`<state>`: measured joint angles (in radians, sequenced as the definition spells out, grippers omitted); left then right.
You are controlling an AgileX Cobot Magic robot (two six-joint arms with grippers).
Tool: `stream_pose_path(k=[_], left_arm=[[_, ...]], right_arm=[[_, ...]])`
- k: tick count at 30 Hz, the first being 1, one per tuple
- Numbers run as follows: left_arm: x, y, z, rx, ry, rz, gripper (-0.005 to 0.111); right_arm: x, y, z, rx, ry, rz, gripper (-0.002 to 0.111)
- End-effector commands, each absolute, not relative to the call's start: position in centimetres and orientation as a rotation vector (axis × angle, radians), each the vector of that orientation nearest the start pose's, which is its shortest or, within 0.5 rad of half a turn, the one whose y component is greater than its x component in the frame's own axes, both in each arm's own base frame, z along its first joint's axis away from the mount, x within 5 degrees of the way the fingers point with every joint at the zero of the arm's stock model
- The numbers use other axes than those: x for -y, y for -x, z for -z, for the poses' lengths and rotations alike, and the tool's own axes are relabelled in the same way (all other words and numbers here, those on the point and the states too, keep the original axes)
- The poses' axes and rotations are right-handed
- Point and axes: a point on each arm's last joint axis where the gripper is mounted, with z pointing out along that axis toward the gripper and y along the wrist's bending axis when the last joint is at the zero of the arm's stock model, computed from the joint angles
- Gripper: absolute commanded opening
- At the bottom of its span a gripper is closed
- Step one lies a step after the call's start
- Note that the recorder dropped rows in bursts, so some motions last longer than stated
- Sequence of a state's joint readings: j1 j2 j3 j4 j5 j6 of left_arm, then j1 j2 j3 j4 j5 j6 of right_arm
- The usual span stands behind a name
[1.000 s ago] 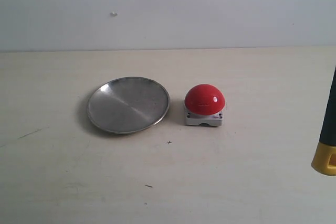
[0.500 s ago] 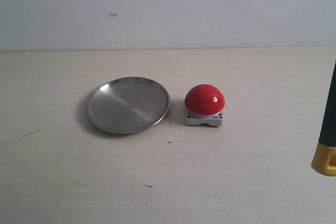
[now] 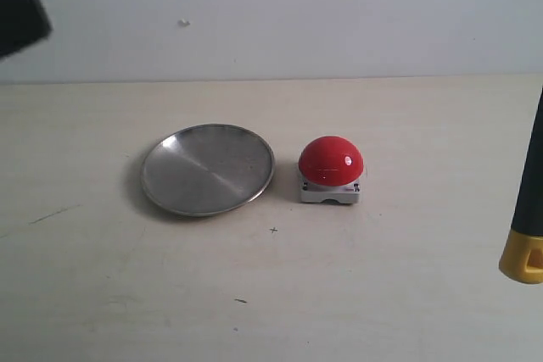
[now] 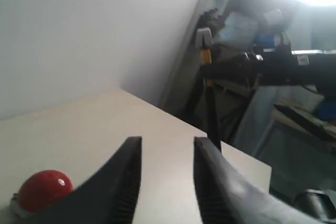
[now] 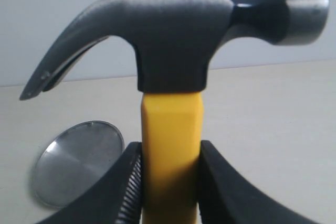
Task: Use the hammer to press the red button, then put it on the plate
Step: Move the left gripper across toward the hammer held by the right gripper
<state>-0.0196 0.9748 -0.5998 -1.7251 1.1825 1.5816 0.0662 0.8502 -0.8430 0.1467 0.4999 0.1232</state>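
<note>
I need to press the red button point(image 3: 330, 161) with the hammer, so I should grab the hammer by its black handle point(image 3: 532, 171) with my left gripper.
The hammer point(image 5: 173, 40) stands head-up in the right wrist view, and my right gripper point(image 5: 169, 156) is shut on its yellow neck just under the dark head. In the exterior view only its black handle with the yellow end point(image 3: 528, 235) hangs at the right edge, above the table and well right of the red button point(image 3: 330, 161). The silver plate point(image 3: 208, 169) lies just left of the button and also shows as plate point(image 5: 79, 163). My left gripper point(image 4: 167, 145) is open and holds nothing, raised high, with the red button point(image 4: 44, 190) low beside one finger.
A dark blurred shape point(image 3: 21, 19), probably part of the left arm, sits at the exterior view's upper left. A pale wall backs the beige table point(image 3: 271, 294). Beyond the table's far edge, the left wrist view shows the other arm point(image 4: 262, 69) and room clutter.
A dark blurred shape has come into the exterior view's upper left corner. The hammer's handle is still at the right edge. Plate and button have not moved.
</note>
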Motion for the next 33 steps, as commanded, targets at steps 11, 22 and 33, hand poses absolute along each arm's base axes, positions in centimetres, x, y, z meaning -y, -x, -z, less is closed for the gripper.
stream_pose_path(k=[11,22,33], left_arm=[[31.6,-20.8,-28.7,-1.518,-1.273,1.169,0.072],[36.1,-24.4,-27.8,-1.585,-1.184,1.303,0.072],[37.8,-22.9,-28.5,-1.568,-1.200,1.378,0.072]], right_arm=[[-1.9,-17.3,-37.5,-1.912,-0.141,-0.295,0.000],[-1.9,-17.3,-37.5,-1.911,-0.150,-0.311,0.000],[-2.0,-17.3,-37.7,-1.897,-0.162,-0.334,0.000]])
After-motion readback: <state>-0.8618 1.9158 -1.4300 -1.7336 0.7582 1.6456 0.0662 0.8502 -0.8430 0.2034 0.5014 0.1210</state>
